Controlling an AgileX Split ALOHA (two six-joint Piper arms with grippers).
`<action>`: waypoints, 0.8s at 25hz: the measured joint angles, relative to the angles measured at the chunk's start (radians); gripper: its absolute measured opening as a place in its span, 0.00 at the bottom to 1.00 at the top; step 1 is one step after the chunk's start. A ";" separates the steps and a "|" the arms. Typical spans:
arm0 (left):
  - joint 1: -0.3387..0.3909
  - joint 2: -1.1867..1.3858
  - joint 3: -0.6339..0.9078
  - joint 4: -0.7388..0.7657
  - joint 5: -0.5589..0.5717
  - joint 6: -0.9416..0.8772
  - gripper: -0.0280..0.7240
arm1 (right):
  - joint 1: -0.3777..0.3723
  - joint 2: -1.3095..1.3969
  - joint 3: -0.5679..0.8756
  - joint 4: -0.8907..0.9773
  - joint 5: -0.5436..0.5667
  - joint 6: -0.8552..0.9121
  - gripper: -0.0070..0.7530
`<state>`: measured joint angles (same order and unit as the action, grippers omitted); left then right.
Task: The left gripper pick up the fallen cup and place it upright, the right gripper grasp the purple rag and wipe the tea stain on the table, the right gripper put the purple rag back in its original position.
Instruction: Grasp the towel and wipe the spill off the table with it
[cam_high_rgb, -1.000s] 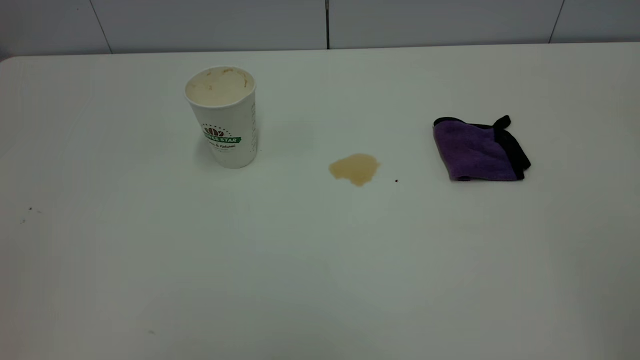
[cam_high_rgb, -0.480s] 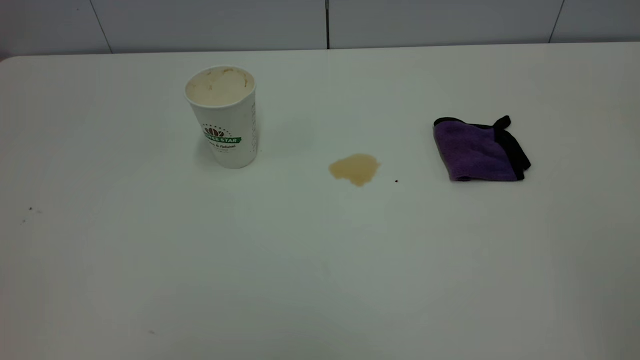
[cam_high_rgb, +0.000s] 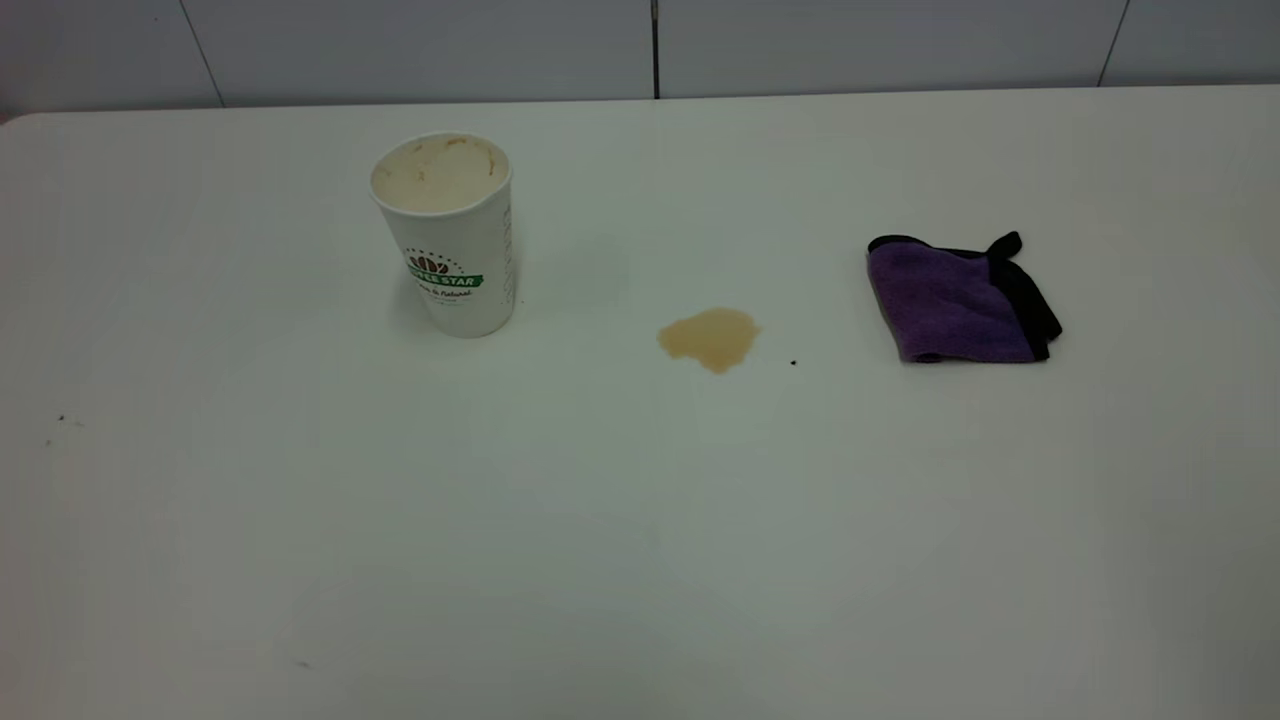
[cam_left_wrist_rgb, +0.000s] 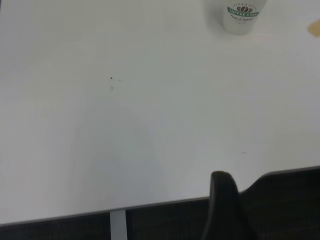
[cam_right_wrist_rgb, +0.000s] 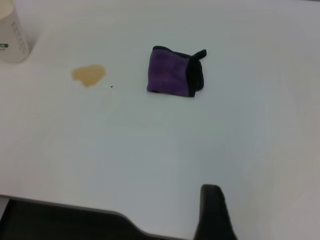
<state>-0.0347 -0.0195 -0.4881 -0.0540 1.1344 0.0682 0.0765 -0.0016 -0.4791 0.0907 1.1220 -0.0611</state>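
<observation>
My right gripper should next grab the folded rag by its purple middle (cam_high_rgb: 955, 302). Then it can wipe the tea stain (cam_high_rgb: 709, 338) off the table.
The cup (cam_high_rgb: 447, 235) stands upright at the table's (cam_high_rgb: 640, 520) back left, mouth up and tan-stained inside. The tea stain (cam_high_rgb: 709, 338) lies to its right, near the middle. The purple rag (cam_high_rgb: 955, 300) lies folded at the right, apart from the stain. Neither gripper shows in the exterior view. My left gripper (cam_left_wrist_rgb: 222, 210) shows only as a black part over the table's near edge, far from the cup (cam_left_wrist_rgb: 241, 15). My right gripper (cam_right_wrist_rgb: 212, 212) is likewise near the front edge, well short of the rag (cam_right_wrist_rgb: 174, 72) and the stain (cam_right_wrist_rgb: 88, 74).
A tiny black speck (cam_high_rgb: 793, 362) lies just right of the stain, and a few specks (cam_high_rgb: 62, 418) lie at the far left. A grey panelled wall (cam_high_rgb: 655, 45) runs behind the table. Its near edge (cam_left_wrist_rgb: 150, 206) has dark space below.
</observation>
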 joint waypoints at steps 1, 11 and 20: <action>0.000 0.000 0.000 0.000 0.000 0.000 0.69 | 0.000 0.020 0.000 0.002 -0.002 0.000 0.75; 0.000 0.000 0.000 0.000 0.000 -0.001 0.69 | 0.000 0.506 -0.016 0.120 -0.312 -0.173 0.75; 0.000 0.000 0.000 0.000 0.000 -0.001 0.69 | 0.000 1.187 -0.160 0.435 -0.581 -0.595 0.75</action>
<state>-0.0347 -0.0195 -0.4881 -0.0540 1.1344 0.0670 0.0765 1.1849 -0.6394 0.5252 0.5414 -0.6565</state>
